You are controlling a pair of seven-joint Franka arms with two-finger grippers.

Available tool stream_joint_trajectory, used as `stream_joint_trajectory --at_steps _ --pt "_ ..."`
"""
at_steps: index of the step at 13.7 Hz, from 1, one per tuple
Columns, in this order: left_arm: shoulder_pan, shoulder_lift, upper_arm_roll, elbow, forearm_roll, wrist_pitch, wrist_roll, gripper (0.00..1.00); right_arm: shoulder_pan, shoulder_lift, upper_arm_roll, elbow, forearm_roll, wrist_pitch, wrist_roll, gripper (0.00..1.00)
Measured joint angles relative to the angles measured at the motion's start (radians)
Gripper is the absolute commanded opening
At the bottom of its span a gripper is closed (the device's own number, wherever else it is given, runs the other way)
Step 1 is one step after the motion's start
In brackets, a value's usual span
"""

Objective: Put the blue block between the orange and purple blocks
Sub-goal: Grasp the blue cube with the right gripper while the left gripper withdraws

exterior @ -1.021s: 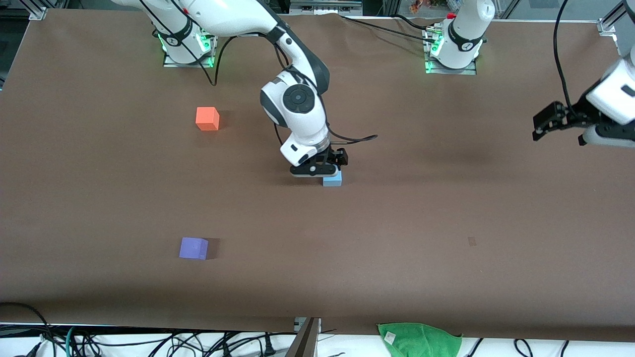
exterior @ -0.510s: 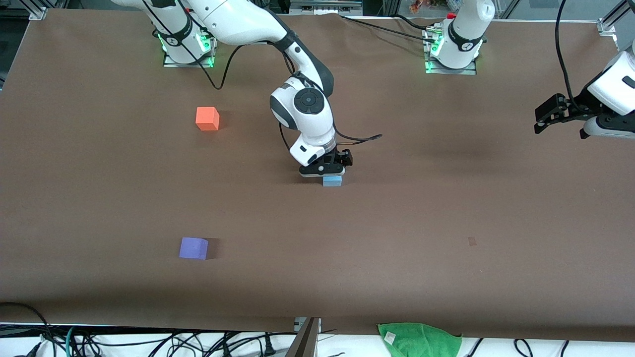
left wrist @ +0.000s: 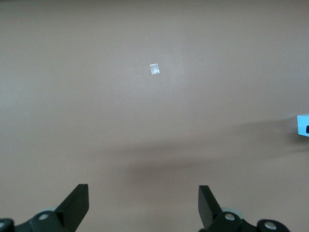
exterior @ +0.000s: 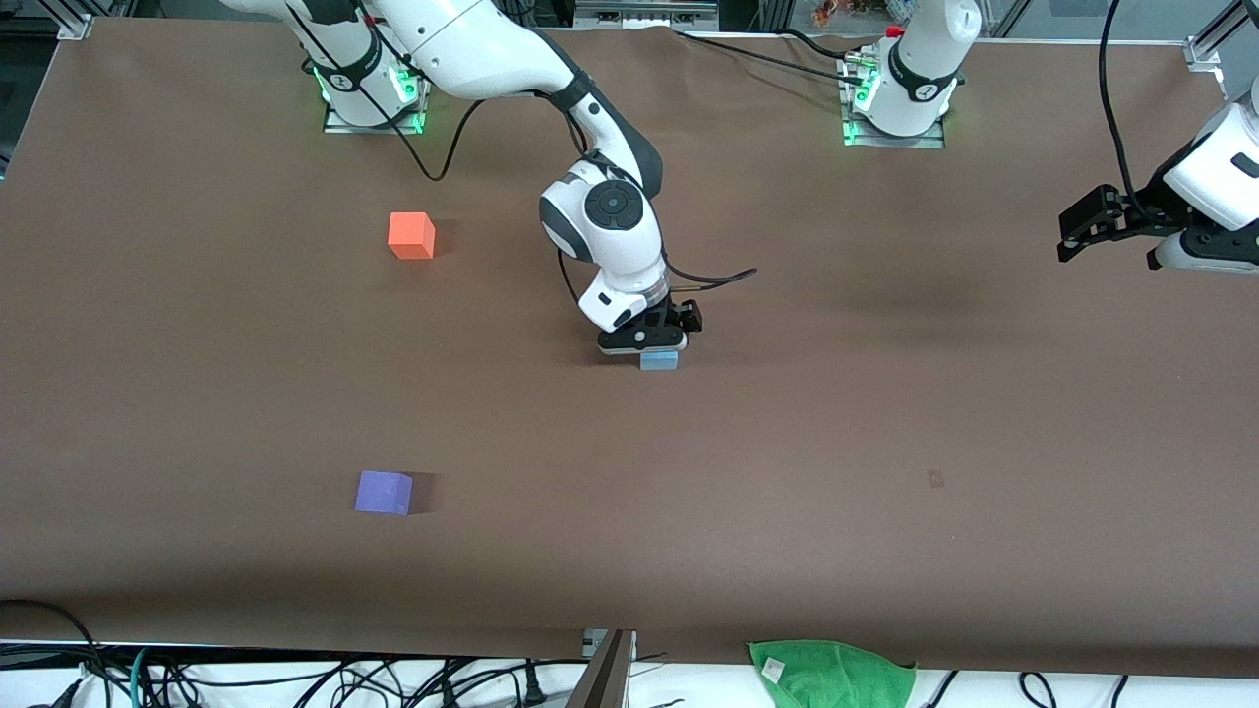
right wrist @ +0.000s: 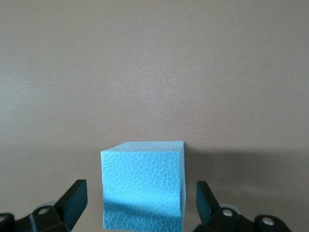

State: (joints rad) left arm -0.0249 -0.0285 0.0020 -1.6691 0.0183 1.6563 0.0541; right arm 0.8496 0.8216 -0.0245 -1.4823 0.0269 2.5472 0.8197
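Note:
I need to close my right gripper on the blue block [exterior: 659,361] now. Its fingers are low over the brown table on either side of the block, so they would catch it.
The blue block [exterior: 659,361] sits on the brown table near its middle. My right gripper [exterior: 651,346] is low over it, open, with a finger on each side and not touching; in the right wrist view the block [right wrist: 143,186] stands between the open fingers [right wrist: 72,203]. The orange block [exterior: 411,236] lies toward the right arm's end, farther from the front camera. The purple block [exterior: 384,493] lies nearer the front camera on the same end. My left gripper [exterior: 1072,236] waits open in the air over the left arm's end of the table; it shows in its wrist view [left wrist: 143,203].
A green cloth [exterior: 831,674] lies off the table's front edge. Cables hang along that edge. A small pale mark [left wrist: 155,69] shows on the table below the left gripper, and the blue block's edge [left wrist: 303,125] shows at that view's side.
My right gripper has moved toward the left arm's end and come down over the blue block. The left gripper shifted slightly. The blocks have not moved.

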Motion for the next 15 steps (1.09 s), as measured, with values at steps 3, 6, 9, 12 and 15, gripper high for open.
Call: stream_joint_trajectory --at_steps 3,6,9,12,15 --pt "0.000 0.000 0.000 0.000 0.000 0.000 -0.002 1.00 0.004 0.008 -0.002 0.000 -0.009 0.016 0.000 0.67" --pt "0.000 0.000 0.000 0.000 0.000 0.000 -0.004 1.00 0.004 0.009 -0.005 0.000 -0.010 0.023 0.000 0.34" --pt "0.000 0.000 0.000 0.000 0.000 -0.002 -0.004 1.00 0.004 0.009 -0.007 0.004 -0.010 0.025 0.000 0.31" --pt "0.000 0.000 0.000 0.001 0.000 -0.005 -0.004 1.00 0.003 0.007 -0.033 0.036 -0.012 0.006 -0.002 0.31" --pt "0.000 0.000 0.000 0.002 0.000 -0.006 -0.004 1.00 -0.034 -0.032 -0.058 0.079 -0.015 -0.133 -0.106 0.31"
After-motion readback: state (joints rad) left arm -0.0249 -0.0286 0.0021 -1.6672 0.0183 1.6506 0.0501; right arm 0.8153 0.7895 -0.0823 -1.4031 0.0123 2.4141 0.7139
